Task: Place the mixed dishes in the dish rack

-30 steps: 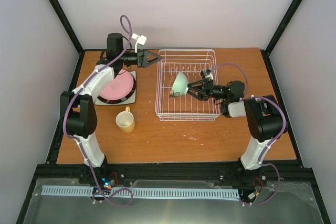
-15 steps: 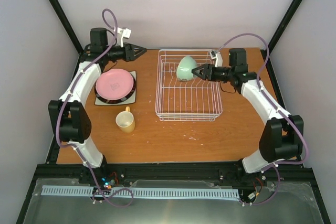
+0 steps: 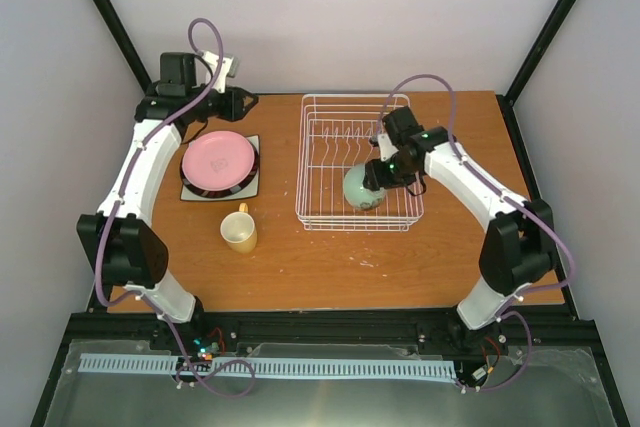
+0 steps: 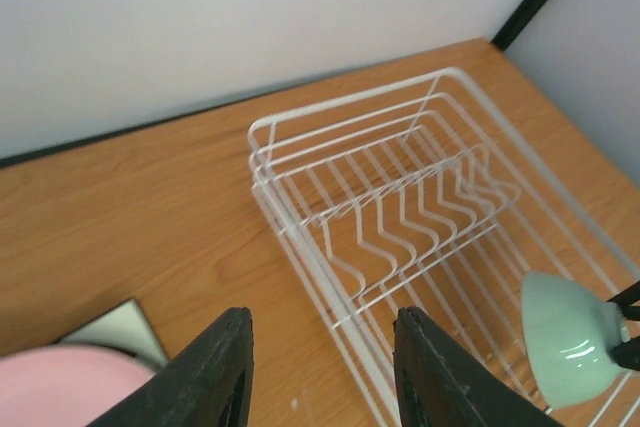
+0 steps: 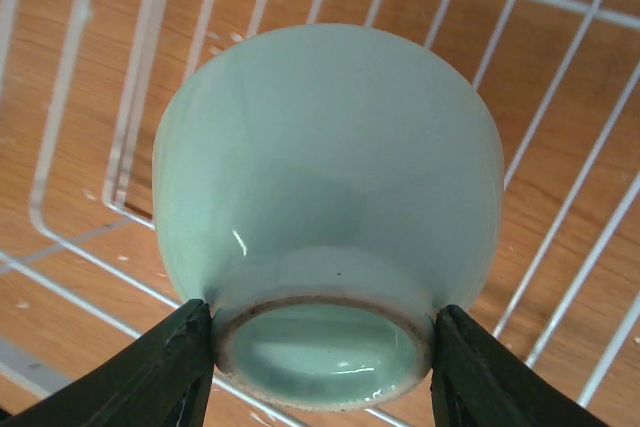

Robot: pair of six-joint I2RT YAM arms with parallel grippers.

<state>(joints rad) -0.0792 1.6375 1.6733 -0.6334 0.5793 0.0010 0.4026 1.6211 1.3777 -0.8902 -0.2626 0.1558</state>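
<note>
The pale green bowl tilts above the rack's bottom wires, so my right gripper should level and lower it before releasing.
My right gripper (image 3: 376,175) is shut on the foot of the pale green bowl (image 3: 361,188), held upside down low over the near half of the white wire dish rack (image 3: 354,98). In the right wrist view the fingers (image 5: 160,372) clamp the foot ring of the bowl (image 5: 325,187) from both sides. My left gripper (image 3: 240,103) is open and empty above the far left of the table, beside the rack (image 4: 400,197). The pink plate (image 3: 218,159) lies on a dark brown plate (image 3: 254,160) on the cream square plate (image 3: 250,191). The yellow mug (image 3: 238,230) stands upright. The teal plate is hidden.
The rack's row of upright tines (image 3: 350,134) at its far half holds nothing. The plate stack sits left of the rack, the mug in front of the stack. Black frame posts and pale walls close in the table's sides and back.
My right gripper has carried the bowl from the rack's middle to its near half and lowered it. My left arm has drawn back a little to the left.
</note>
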